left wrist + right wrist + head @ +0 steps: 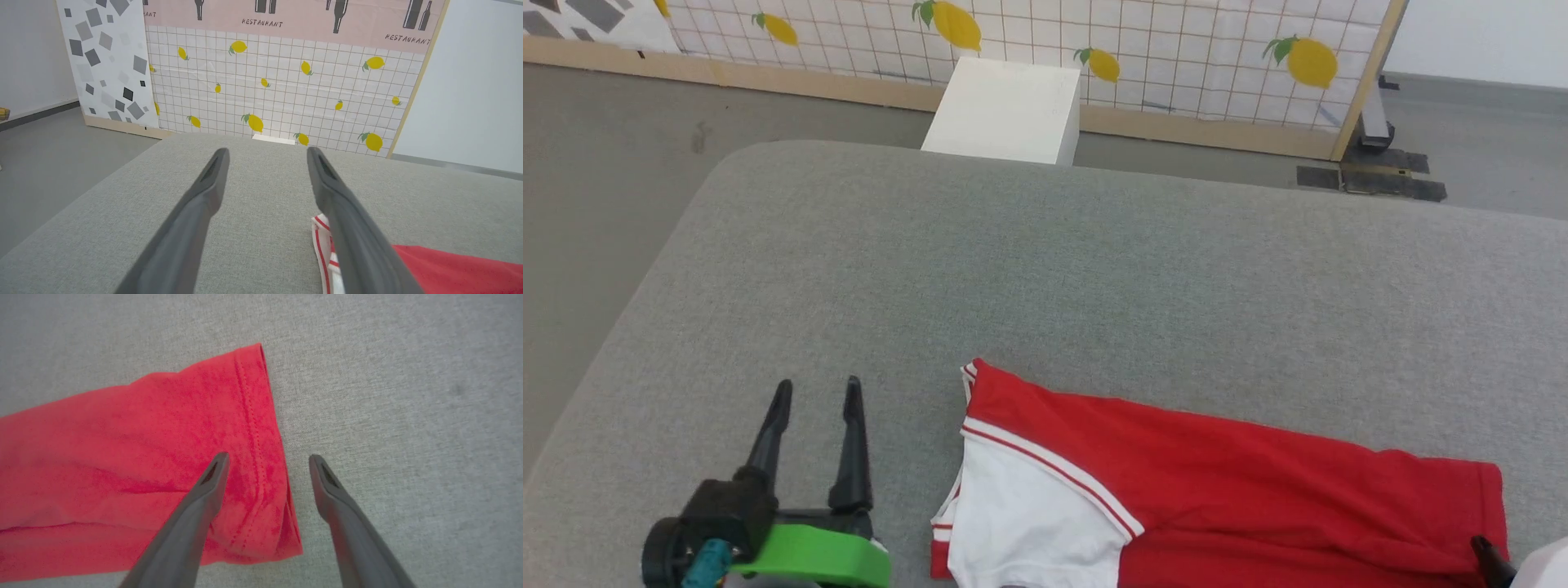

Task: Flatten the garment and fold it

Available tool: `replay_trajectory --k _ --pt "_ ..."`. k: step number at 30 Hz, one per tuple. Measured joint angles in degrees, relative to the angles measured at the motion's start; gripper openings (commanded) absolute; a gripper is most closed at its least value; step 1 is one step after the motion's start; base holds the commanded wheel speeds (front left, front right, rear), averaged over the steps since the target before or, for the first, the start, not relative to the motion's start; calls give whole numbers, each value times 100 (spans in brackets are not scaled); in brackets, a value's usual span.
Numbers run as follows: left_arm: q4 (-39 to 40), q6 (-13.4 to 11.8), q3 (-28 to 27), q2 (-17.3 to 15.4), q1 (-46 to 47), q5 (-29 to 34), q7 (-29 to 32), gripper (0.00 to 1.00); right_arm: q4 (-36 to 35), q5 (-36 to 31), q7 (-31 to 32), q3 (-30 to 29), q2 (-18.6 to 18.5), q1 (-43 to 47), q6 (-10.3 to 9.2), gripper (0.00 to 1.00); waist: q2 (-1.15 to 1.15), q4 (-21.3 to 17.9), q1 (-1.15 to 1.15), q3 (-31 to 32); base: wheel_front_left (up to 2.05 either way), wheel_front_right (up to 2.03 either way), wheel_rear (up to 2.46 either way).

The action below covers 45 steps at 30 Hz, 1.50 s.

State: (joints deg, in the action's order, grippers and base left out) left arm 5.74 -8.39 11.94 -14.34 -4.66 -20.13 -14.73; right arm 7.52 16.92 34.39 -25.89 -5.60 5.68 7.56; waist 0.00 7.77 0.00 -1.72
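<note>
I will fold the shirt's hem end over onto the white sleeve, so my right gripper grabs its bunched red hem next.
The garment (1217, 482), a red shirt with a white sleeve and red-and-white trim, lies folded into a long band on the grey cushion (1045, 269), near its front edge. My left gripper (817, 392) stands open just left of the shirt's sleeve end, holding nothing. In the left wrist view my left gripper (267, 155) hovers over bare cushion, with the shirt's striped trim (325, 245) beside its right finger. In the right wrist view my right gripper (267, 459) is open above the red hem (261, 437), one finger over the cloth and one over the cushion.
A white box (1005, 110) stands on the floor behind the cushion, against a lemon-patterned panel (1094, 41). Grey floor (596, 163) lies to the left of the cushion. A panel foot (1376, 155) sits at the back right.
</note>
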Motion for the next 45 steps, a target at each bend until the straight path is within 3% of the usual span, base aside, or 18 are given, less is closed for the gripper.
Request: replay_trajectory --k 6,11,12,13,14,23,26,30,33,39,45 --pt "-142 360 -204 412 -5 413 0 100 501 -3 -170 74 64 -166 0 100 0 97 0 -184 0 0 0" --pt "-256 646 -371 557 13 573 0 100 665 -59 -292 265 -32 -232 -1 100 0 175 0 -352 0 0 0" --pt "-280 691 -402 578 20 622 0 100 692 -57 -311 307 -67 -238 -1 80 0 190 0 -391 0 0 0" --pt "-299 732 -425 605 32 683 0 100 722 -47 -321 358 -73 -242 -1 11 0 203 0 -430 0 0 0" --pt "-318 772 -454 641 46 731 0 100 739 -33 -353 407 -105 -255 -1 0 -1 216 0 -466 0 0 0" --pt "-498 1012 -647 842 70 884 0 100 831 -194 -839 347 -279 -367 16 0 0 197 0 -451 0 0 0" --pt "-534 1074 -706 877 60 917 0 100 866 -342 -869 -9 -433 -465 22 0 0 139 0 -360 0 0 0" --pt "-550 1152 -748 910 59 987 0 100 1059 -662 -879 -628 -914 -476 4 0 0 69 0 -250 0 0 0" --pt "-577 1200 -759 927 54 1034 0 100 1176 -735 -892 -773 -1020 -480 4 0 0 31 0 -172 0 0 0" --pt "-669 1271 -818 956 -57 1057 0 100 883 -572 -809 -398 -840 -458 3 0 0 -22 0 32 0 0 0" --pt "-717 1321 -839 1015 -239 1058 0 100 -225 -204 -244 352 -512 -23 1 0 0 -46 0 291 0 0 0"
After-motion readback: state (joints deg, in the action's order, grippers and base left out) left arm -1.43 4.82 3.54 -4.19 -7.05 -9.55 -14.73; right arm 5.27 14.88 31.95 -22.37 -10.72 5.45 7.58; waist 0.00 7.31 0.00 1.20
